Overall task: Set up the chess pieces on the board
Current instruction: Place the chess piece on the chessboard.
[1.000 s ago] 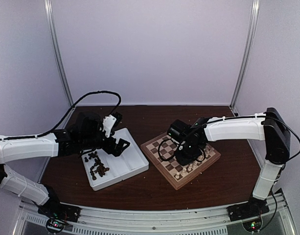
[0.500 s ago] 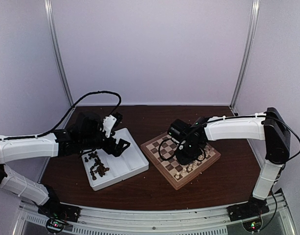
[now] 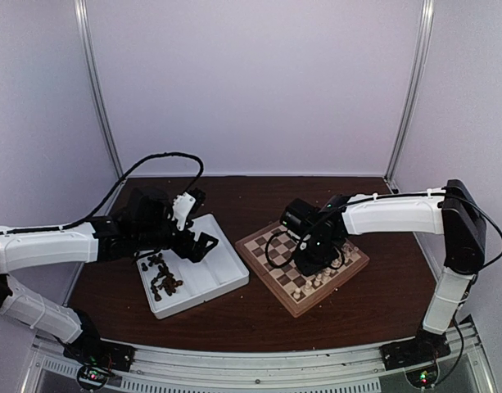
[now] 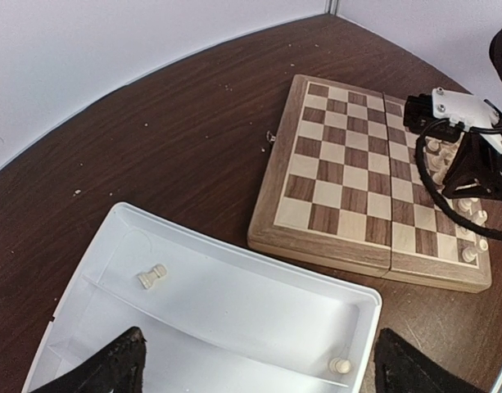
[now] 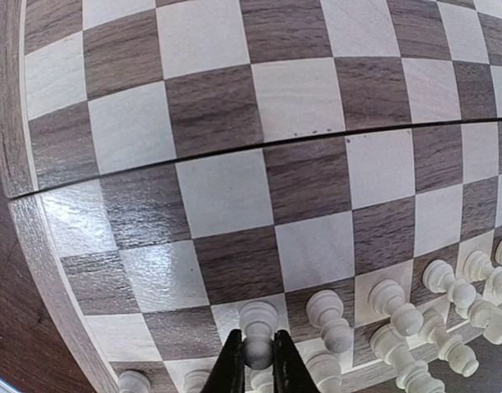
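The cream pawn (image 5: 259, 323) is upright on its base and would stay standing on its light square, so my right gripper should open.
The board (image 3: 267, 246) lies right of centre and also shows in the left wrist view (image 4: 349, 176) and the right wrist view (image 5: 234, 123). My right gripper (image 5: 259, 356) is shut on the head of a cream pawn (image 5: 259, 323) standing on a light square near the board's near edge, beside several other cream pieces (image 5: 447, 303). My left gripper (image 4: 251, 360) hovers open and empty over the white tray (image 4: 259, 319), which holds a lying cream piece (image 4: 152, 277) and another (image 4: 341, 365). Dark pieces (image 3: 165, 278) lie in the tray's left compartment.
The white three-compartment tray (image 3: 226, 274) sits left of the board on the dark brown table. Grey walls and two metal posts close in the back and sides. The right arm's cable (image 4: 459, 217) hangs over the board's near rows.
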Motion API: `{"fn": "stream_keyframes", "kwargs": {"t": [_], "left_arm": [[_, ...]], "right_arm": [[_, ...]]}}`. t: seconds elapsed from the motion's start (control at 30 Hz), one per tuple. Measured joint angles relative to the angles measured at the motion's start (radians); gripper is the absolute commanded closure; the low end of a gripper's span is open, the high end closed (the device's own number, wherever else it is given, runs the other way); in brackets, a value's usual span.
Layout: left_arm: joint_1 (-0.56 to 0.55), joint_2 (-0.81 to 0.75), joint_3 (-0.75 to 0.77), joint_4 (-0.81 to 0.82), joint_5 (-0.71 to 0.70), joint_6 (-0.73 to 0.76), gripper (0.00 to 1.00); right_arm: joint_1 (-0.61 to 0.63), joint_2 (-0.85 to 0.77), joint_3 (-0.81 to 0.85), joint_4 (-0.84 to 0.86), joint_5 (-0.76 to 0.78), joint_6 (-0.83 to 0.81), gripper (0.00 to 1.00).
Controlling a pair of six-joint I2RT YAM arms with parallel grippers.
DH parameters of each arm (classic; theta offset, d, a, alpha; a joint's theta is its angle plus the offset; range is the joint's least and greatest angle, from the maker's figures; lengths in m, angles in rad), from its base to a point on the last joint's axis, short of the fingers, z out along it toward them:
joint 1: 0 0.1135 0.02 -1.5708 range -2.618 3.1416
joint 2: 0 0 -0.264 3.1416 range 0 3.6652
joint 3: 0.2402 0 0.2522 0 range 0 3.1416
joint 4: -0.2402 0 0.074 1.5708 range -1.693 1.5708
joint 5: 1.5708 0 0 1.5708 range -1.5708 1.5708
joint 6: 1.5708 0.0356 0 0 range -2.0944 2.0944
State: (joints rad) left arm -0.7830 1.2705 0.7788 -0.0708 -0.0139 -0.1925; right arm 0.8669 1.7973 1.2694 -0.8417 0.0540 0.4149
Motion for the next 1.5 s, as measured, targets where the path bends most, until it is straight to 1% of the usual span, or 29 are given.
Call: {"fn": "stream_keyframes", "kwargs": {"t": [0.27, 0.7, 0.87, 1.03, 1.1, 1.37, 1.5], "left_arm": [[0.0, 0.014, 0.0, 0.0, 0.028, 0.0, 0.04], [0.0, 0.014, 0.0, 0.0, 0.034, 0.0, 0.04], [0.0, 0.017, 0.001, 0.0, 0.035, 0.0, 0.04], [0.0, 0.02, 0.001, 0.0, 0.037, 0.0, 0.04], [0.0, 0.02, 0.001, 0.0, 0.037, 0.0, 0.04], [0.0, 0.027, 0.001, 0.0, 0.037, 0.0, 0.04], [0.0, 0.031, 0.004, -0.002, 0.036, 0.0, 0.03]], "right_arm": [[0.0, 0.0, 0.0, -0.002, 0.0, 0.0, 0.89], [-0.001, -0.002, 0.0, -0.005, -0.008, 0.002, 0.9], [-0.001, -0.002, 0.0, -0.005, -0.013, 0.002, 0.86], [-0.001, -0.002, 0.0, -0.006, -0.014, 0.0, 0.75], [-0.001, -0.002, 0.0, -0.006, -0.013, 0.003, 0.72], [-0.001, -0.013, 0.006, -0.021, -0.004, -0.002, 0.71], [-0.001, -0.015, 0.045, -0.04, 0.0, -0.012, 0.71]]}}
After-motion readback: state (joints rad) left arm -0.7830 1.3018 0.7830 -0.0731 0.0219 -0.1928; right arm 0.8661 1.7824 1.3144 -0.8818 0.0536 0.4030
